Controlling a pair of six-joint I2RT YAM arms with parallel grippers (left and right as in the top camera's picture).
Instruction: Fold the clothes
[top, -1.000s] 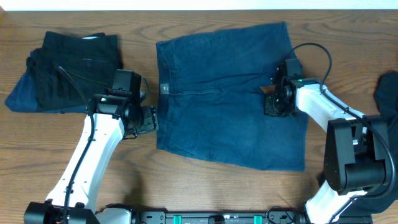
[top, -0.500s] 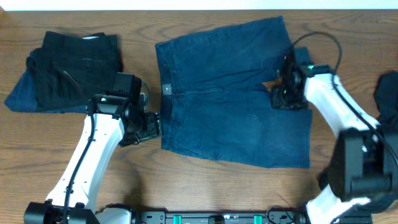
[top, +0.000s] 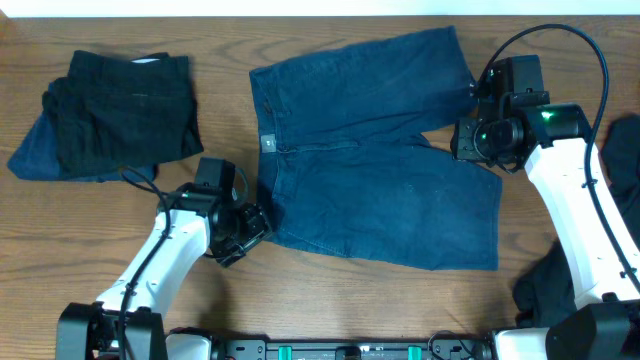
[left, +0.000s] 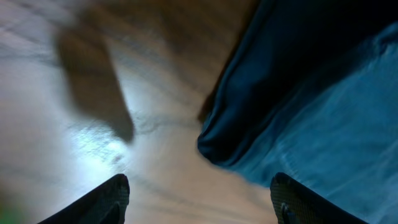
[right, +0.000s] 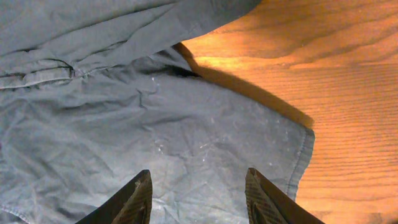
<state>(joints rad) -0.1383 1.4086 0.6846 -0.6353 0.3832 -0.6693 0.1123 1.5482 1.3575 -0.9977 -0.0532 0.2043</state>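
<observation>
I should next grab the waistband's near corner (top: 272, 234) with my left gripper, so that I can fold the near leg over the far one.
The dark blue denim shorts (top: 370, 170) lie spread flat mid-table, waistband to the left and two wide legs to the right. My left gripper (top: 252, 226) is open and empty, low over the wood beside the waistband's near-left corner. In the left wrist view that corner (left: 217, 146) lies just ahead of the open fingers (left: 199, 190). My right gripper (top: 468, 140) is open and empty, raised above the gap between the two legs. In the right wrist view its fingers (right: 199, 186) hover over the near leg (right: 155, 124).
A folded pile of black and navy garments (top: 115, 115) sits at the far left. Another dark garment (top: 625, 145) lies at the right edge, and a dark heap (top: 545, 285) near the right arm's base. Bare wood (right: 348, 93) shows right of the leg hems.
My left gripper moved toward the front, to the waistband's near corner. My right gripper rose almost straight up, off the shorts. The shorts shifted slightly.
</observation>
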